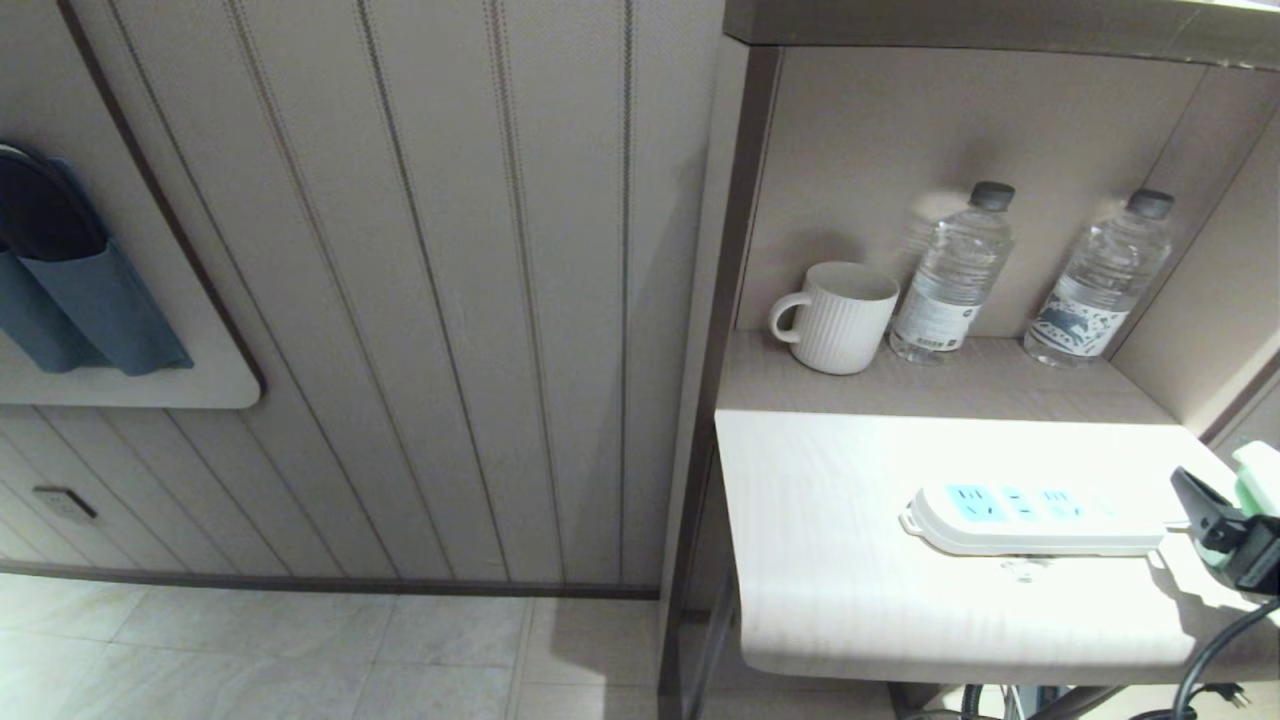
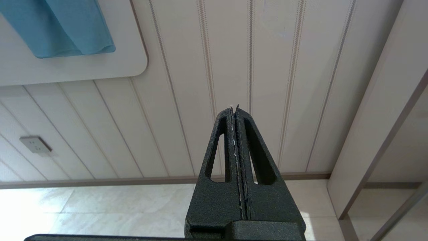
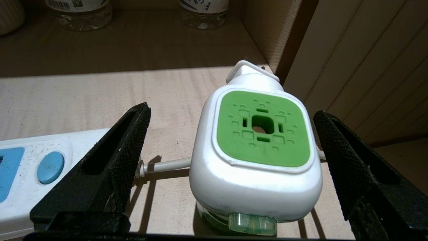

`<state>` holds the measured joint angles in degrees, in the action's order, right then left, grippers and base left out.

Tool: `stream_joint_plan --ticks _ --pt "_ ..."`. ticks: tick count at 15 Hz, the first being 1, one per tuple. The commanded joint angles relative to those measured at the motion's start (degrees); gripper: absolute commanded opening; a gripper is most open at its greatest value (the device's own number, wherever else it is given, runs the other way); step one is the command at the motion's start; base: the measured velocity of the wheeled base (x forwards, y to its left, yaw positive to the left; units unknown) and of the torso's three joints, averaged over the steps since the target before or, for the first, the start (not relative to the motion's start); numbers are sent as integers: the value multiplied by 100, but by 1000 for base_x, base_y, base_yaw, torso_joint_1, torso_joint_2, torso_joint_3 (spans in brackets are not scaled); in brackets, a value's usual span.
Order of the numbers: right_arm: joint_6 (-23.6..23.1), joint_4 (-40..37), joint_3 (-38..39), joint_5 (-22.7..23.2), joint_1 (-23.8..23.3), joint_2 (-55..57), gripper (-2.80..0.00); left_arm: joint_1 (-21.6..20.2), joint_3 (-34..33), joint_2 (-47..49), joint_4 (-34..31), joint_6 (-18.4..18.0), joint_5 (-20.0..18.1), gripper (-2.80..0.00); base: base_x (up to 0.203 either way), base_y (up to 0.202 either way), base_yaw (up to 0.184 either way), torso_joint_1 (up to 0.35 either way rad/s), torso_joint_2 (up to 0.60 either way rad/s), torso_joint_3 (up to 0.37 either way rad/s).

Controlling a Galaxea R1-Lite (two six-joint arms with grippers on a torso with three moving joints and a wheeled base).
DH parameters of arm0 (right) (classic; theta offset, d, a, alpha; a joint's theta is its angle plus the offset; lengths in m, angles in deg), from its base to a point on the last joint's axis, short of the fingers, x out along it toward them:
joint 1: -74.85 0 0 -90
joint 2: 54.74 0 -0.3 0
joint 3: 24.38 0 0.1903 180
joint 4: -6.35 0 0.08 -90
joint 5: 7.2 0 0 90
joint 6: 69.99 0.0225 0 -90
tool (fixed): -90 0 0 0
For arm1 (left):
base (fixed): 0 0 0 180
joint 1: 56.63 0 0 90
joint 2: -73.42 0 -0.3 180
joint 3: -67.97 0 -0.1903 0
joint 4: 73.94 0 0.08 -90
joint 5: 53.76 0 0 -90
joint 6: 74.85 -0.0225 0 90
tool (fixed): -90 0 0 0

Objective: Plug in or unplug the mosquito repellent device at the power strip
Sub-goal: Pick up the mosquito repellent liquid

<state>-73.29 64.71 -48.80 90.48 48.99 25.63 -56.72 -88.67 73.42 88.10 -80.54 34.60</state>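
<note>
My fingers stand on either side of the white head [image 3: 256, 180] with the green centre, so it is time for my right gripper to close on it now.
The mosquito repellent device [image 3: 257, 150], a white head with a green centre over a green bottle, stands upright on the pale table [image 1: 830, 560], unplugged. It sits just past the button end of the power strip [image 1: 1030, 515], and the strip's thin white cord [image 3: 164, 164] runs behind it. My right gripper [image 3: 232, 111] is open, one finger on each side of the device, with a gap on both sides. In the head view that gripper [image 1: 1232, 520] and the device [image 1: 1262, 475] show only at the right edge. My left gripper [image 2: 235, 108] is shut and empty, pointing at the panelled wall.
A white ribbed mug [image 1: 835, 318] and two clear water bottles [image 1: 950, 275] [image 1: 1100, 280] stand at the back of the shelf niche. A side wall [image 3: 277, 33] closes the niche close to the device. A blue cloth [image 1: 90, 290] hangs on the wall at left.
</note>
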Motion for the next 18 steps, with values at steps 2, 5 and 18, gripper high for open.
stream_joint_plan --ticks 2,5,18 --pt "-4 45 -9 6 2 14 0 1 0 0 5 -2 -2 -280 0 0 0 0 0 0" --pt "-4 45 -18 5 2 14 -280 0 0 0 5 -2 -2 -280 0 0 0 0 0 0" --pt "100 -147 -236 -41 -17 -335 -280 -2 0 0 5 -2 -2 -280 0 0 0 0 0 0"
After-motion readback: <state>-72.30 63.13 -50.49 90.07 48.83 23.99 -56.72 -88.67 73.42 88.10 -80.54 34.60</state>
